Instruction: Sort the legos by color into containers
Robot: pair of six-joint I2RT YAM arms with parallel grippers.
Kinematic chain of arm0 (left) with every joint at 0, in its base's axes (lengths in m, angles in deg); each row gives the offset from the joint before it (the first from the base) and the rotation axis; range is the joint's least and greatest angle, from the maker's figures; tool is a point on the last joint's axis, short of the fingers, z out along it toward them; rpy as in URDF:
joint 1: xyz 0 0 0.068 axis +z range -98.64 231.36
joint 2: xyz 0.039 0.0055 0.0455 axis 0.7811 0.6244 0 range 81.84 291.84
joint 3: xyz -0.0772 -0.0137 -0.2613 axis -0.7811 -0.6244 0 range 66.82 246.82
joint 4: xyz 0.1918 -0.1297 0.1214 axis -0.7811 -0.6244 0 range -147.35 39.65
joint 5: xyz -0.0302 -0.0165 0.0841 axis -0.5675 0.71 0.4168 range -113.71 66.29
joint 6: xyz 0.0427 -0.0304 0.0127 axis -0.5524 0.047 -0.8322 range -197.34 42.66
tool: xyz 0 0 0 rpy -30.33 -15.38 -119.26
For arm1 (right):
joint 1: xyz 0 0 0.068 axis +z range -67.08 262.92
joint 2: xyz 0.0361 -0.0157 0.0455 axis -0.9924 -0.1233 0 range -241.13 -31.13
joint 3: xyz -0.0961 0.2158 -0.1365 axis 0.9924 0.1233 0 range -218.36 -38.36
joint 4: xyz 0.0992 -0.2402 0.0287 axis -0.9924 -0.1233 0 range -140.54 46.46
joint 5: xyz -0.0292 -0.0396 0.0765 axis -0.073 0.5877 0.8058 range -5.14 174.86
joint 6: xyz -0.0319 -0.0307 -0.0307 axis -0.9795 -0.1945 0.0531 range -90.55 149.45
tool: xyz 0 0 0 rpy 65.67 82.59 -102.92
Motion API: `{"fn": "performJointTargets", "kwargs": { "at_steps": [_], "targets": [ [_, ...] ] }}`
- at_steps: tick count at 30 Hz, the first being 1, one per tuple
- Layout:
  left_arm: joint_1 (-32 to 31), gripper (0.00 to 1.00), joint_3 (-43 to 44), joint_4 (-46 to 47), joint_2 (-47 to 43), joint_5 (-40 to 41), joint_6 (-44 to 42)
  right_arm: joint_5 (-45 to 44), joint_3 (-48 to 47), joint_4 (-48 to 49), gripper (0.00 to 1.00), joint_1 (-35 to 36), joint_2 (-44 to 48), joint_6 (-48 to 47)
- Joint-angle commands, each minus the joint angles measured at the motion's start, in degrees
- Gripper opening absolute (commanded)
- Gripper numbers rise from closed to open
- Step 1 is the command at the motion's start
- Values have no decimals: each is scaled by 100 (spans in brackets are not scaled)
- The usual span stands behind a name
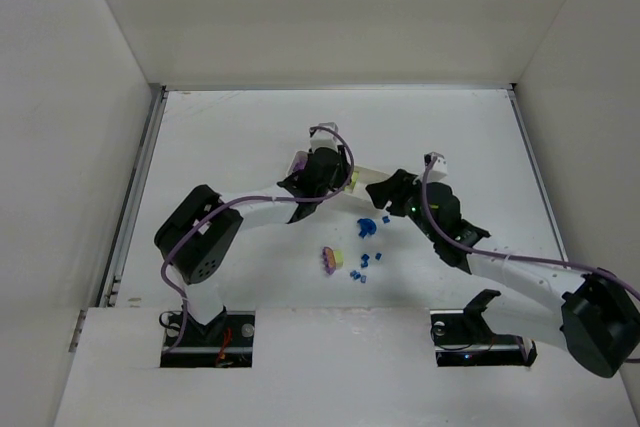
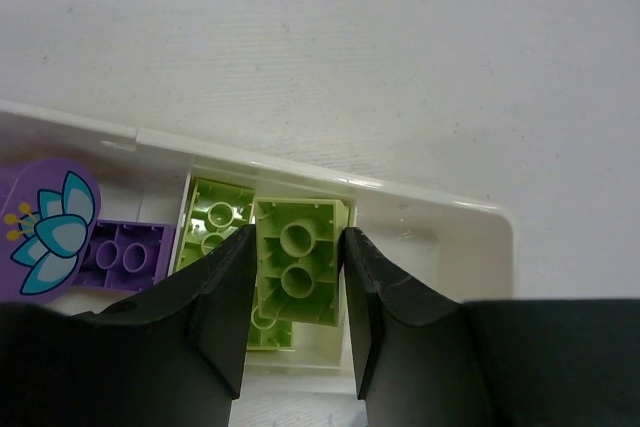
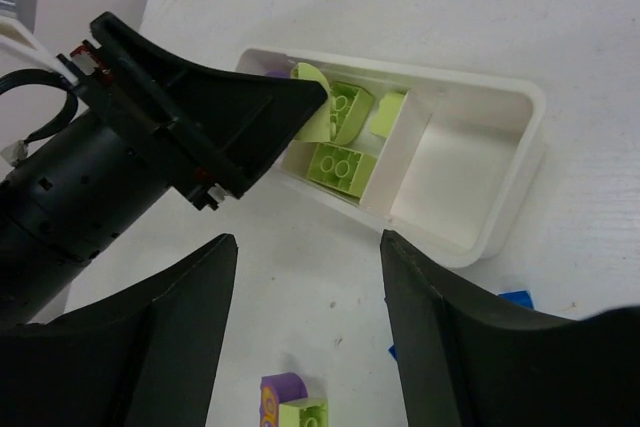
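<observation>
The yellow-green brick drops from my left gripper now, as it hangs between the sides of the tray's middle section and would land in that section.
My left gripper point(image 2: 297, 235) is shut on a yellow-green brick point(image 2: 298, 282), held underside up over the white divided tray point(image 2: 430, 209). Below it in the tray lie another yellow-green brick point(image 2: 213, 219), a purple brick point(image 2: 125, 252) and a purple flower piece point(image 2: 45, 227). In the top view the left gripper point(image 1: 325, 172) hangs over the tray point(image 1: 372, 171). My right gripper point(image 3: 308, 242) is open and empty above the table, just in front of the tray point(image 3: 500, 197). Yellow-green bricks point(image 3: 342, 167) lie in the middle compartment. The right-end compartment point(image 3: 455, 162) holds nothing.
A joined purple and yellow-green brick point(image 1: 331, 259) lies on the table in front of the tray, also in the right wrist view point(image 3: 290, 407). Several tiny blue pieces point(image 1: 365, 227) are scattered to its right. White walls enclose the table.
</observation>
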Motion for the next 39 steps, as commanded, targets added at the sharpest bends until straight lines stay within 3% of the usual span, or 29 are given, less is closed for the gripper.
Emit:
{"fn": "performJointTargets", "kwargs": {
  "at_steps": [1,13,17,22,28,39],
  "targets": [
    [-108,26,301,-173,-21,363,-285,-121,46,159,66,133,96,-82],
    [-108,49,301,-507,-257,452,-311,-376,63,141,67,1020,-335,-29],
    [-99,49,117,-507,-573,417,-268,-377,108,72,68,1336,-493,6],
    [-64,48,-392,-560,-1258,241,4,-499,-147,-683,85,2179,-721,-64],
    [85,47,-1236,-981,-2383,-84,716,-657,-639,-1536,92,2874,-1283,23],
    [314,46,-2423,-1764,-3834,-374,1296,-1184,-1597,-2195,82,3112,-2523,234]
  ]
}}
